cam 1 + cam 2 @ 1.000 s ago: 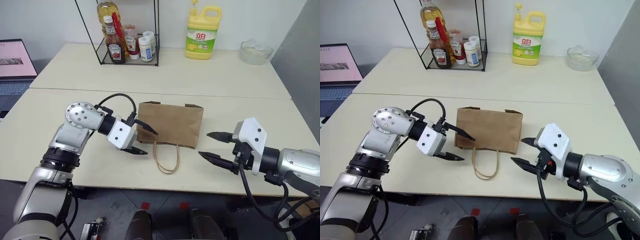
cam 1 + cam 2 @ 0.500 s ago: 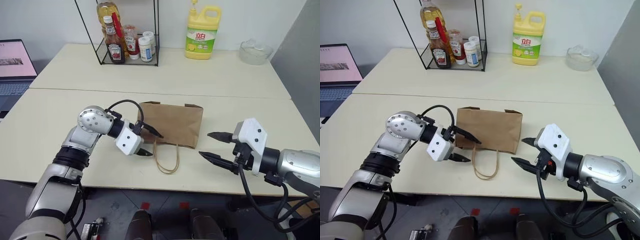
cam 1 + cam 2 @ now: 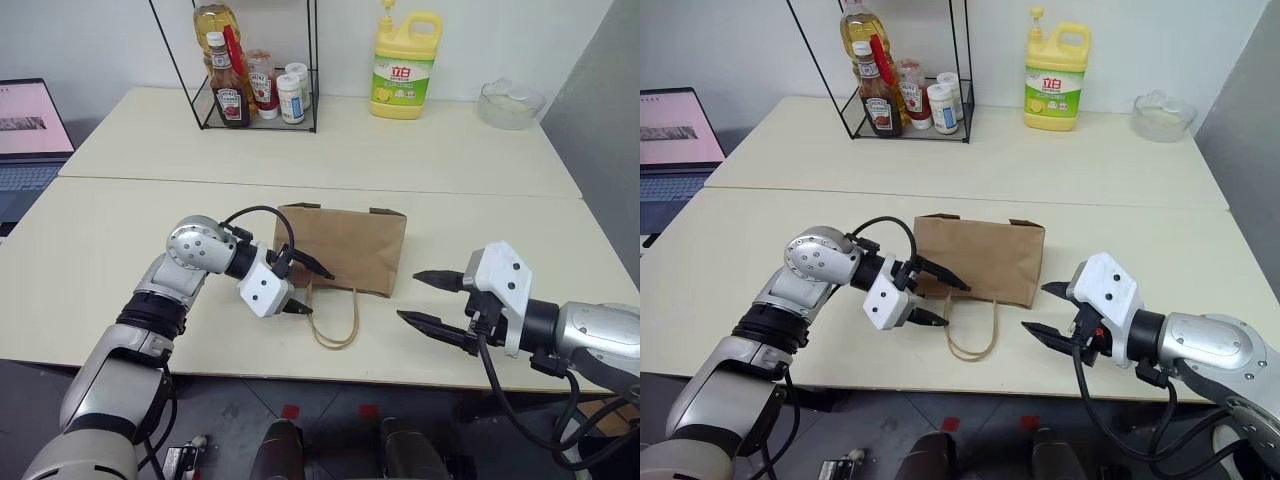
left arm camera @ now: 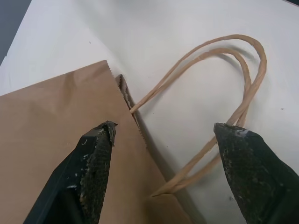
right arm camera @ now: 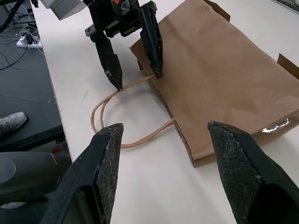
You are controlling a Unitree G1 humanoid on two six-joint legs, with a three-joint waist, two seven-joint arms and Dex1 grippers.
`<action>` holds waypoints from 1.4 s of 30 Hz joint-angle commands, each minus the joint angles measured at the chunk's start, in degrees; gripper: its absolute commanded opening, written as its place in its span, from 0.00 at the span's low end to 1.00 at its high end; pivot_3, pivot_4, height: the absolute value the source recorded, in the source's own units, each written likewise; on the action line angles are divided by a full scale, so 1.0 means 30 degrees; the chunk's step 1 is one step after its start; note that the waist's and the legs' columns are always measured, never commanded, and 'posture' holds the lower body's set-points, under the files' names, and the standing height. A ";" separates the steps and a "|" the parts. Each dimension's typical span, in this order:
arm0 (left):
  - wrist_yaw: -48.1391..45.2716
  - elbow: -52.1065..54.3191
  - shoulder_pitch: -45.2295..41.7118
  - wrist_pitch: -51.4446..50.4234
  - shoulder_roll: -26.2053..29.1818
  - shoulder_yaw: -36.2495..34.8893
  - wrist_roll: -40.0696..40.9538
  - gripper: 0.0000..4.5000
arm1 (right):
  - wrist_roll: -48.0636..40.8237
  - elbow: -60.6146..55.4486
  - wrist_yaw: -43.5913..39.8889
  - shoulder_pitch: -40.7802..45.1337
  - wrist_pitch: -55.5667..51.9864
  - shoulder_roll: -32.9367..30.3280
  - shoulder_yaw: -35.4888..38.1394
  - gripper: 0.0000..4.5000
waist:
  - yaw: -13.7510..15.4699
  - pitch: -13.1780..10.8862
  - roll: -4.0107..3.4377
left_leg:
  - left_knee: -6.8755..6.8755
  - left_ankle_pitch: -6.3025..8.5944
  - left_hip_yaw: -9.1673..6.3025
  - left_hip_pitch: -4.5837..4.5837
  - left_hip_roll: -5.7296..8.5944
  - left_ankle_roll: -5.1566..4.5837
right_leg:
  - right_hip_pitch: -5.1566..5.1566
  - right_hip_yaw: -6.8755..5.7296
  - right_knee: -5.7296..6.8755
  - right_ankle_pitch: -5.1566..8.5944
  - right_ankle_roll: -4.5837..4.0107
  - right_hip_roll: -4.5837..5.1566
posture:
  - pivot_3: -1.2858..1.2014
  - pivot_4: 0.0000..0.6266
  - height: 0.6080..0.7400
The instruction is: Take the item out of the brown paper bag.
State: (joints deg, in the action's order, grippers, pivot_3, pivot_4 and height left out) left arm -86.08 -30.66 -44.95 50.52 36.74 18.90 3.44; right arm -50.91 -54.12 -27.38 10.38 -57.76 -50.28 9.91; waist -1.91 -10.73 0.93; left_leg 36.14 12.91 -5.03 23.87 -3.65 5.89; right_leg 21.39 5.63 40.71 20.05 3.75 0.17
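The brown paper bag [image 3: 345, 245] lies flat and its loop handles stick out past the bag's opening, so the robot's left gripper needs to grab the upper loop handle [image 3: 309, 290] next.
The brown paper bag [image 3: 345, 245] lies flat on the table, its mouth toward the front edge and its two tan loop handles [image 3: 335, 322] spread in front of it. The item is hidden. My left gripper [image 3: 318, 292] is open at the bag's left mouth corner. One finger is over the paper edge [image 4: 56, 140] and the other is beside the handles [image 4: 243, 88], with nothing held. My right gripper [image 3: 410, 296] stands open just right of the bag, above the table. The right wrist view shows the bag [image 5: 219, 79] and the left gripper [image 5: 138, 80] at the handle's root.
At the back stand a black wire rack [image 3: 255, 85] with sauce bottles, a yellow detergent jug [image 3: 403, 65] and a glass bowl [image 3: 511, 103]. A laptop [image 3: 30, 120] sits at the far left. The table's front edge runs just below the handles.
My left gripper has moved right and down and rolled, from the bag's left side to its mouth corner by the handles. The right gripper has kept still.
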 commanded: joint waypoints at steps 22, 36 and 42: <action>0.0627 -0.3045 -0.2100 0.3142 -0.0117 0.0695 -0.0481 0.79 | -0.0504 -0.0762 0.0231 -0.0311 0.0379 -0.0412 0.0219 0.67 | -0.0008 0.0000 0.0001 | -0.0001 0.0000 -0.0001 -0.0001 0.0001 0.0000 | -0.0001 -0.0002 -0.0001 0.0000 0.0000 -0.0001 | 0.52 0.24 1.00; 0.0943 -0.2701 -0.1609 0.3454 -0.0792 0.2114 -0.0489 0.79 | -0.0186 -0.0934 0.0580 -0.0578 0.0617 -0.0302 0.0029 0.67 | -0.0009 0.0001 0.0002 | -0.0001 -0.0001 -0.0001 -0.0001 0.0001 0.0000 | -0.0003 -0.0001 0.0000 0.0000 0.0000 -0.0001 | 0.52 0.24 1.00; 0.0294 -0.1596 -0.1121 0.2290 -0.0862 0.2544 0.0616 0.52 | 0.0393 -0.1188 0.0383 -0.1089 0.1085 -0.0444 -0.0161 0.67 | -0.0009 0.0001 0.0002 | 0.0000 -0.0001 0.0000 -0.0002 0.0000 0.0000 | -0.0003 -0.0001 0.0002 0.0000 0.0000 -0.0001 | 0.52 0.24 1.00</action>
State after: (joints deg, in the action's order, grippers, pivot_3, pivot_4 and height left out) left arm -84.71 -37.78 -48.26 58.36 34.14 26.78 3.46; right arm -50.27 -55.67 -26.02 7.29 -56.32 -51.00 9.02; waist -1.94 -10.73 0.93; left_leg 36.14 12.91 -5.03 23.87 -3.65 5.89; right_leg 21.38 5.63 40.71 20.05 3.75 0.16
